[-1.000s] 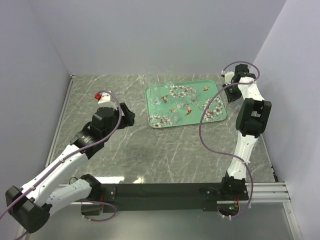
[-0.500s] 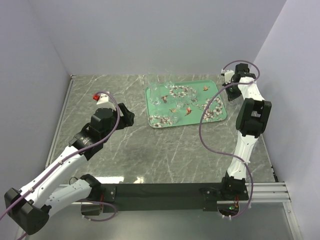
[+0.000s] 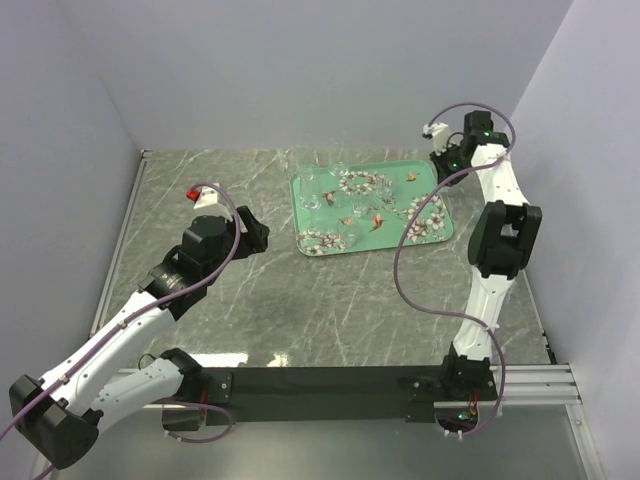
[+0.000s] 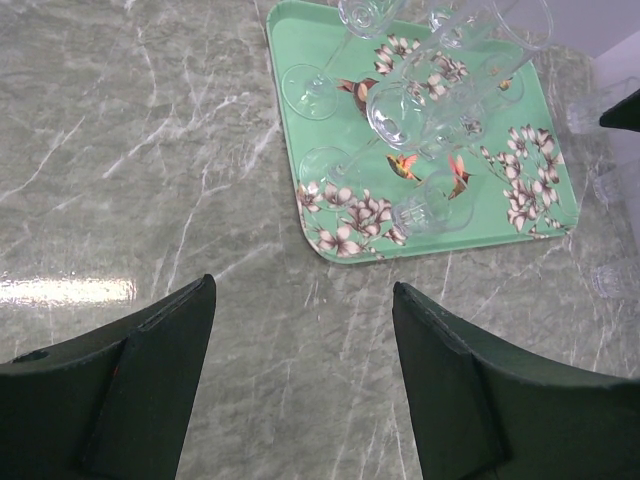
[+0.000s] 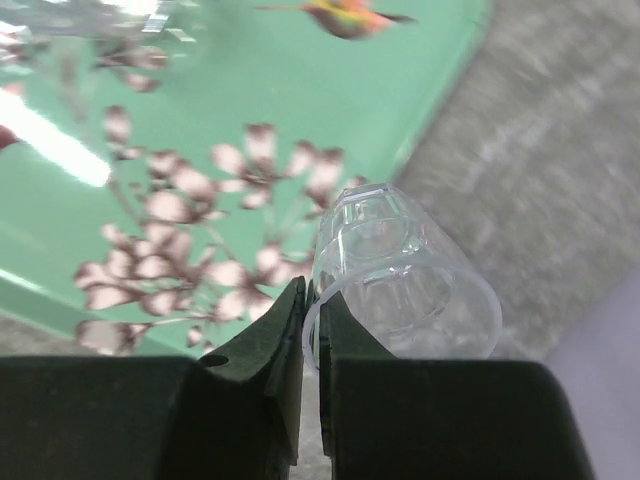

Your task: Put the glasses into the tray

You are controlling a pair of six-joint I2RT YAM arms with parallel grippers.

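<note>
My right gripper needs to keep holding the tumbler [image 5: 400, 275] and should move about 8 cm to the left and about 5 cm down to the tray's flat free bottom before letting go, because the tumbler hangs tilted over the tray's edge.
The teal tray [image 3: 398, 190] with white wreaths and birds lies at the back of the table. Several clear glasses [image 3: 325, 190] stand on its left half, some stemmed; they also show in the left wrist view [image 4: 420, 100]. My right gripper [image 3: 441, 170] is at the tray's right edge, above it. It is shut on the rim of a small clear tumbler [image 5: 400, 275], one finger inside and one outside, held tilted over the tray's edge [image 5: 300, 90]. My left gripper [image 3: 255, 232] is open and empty over bare table, left of and nearer than the tray [image 4: 320, 45].
The marble-patterned table [image 3: 260, 290] is walled at the back and sides. Faint clear glass shapes [image 4: 605, 185] stand on the table just right of the tray. The black rail with both arm bases [image 3: 330, 380] runs along the near edge.
My right wrist has swung left, towards the tray's right edge, with the tumbler in its grip. The left arm has barely moved.
</note>
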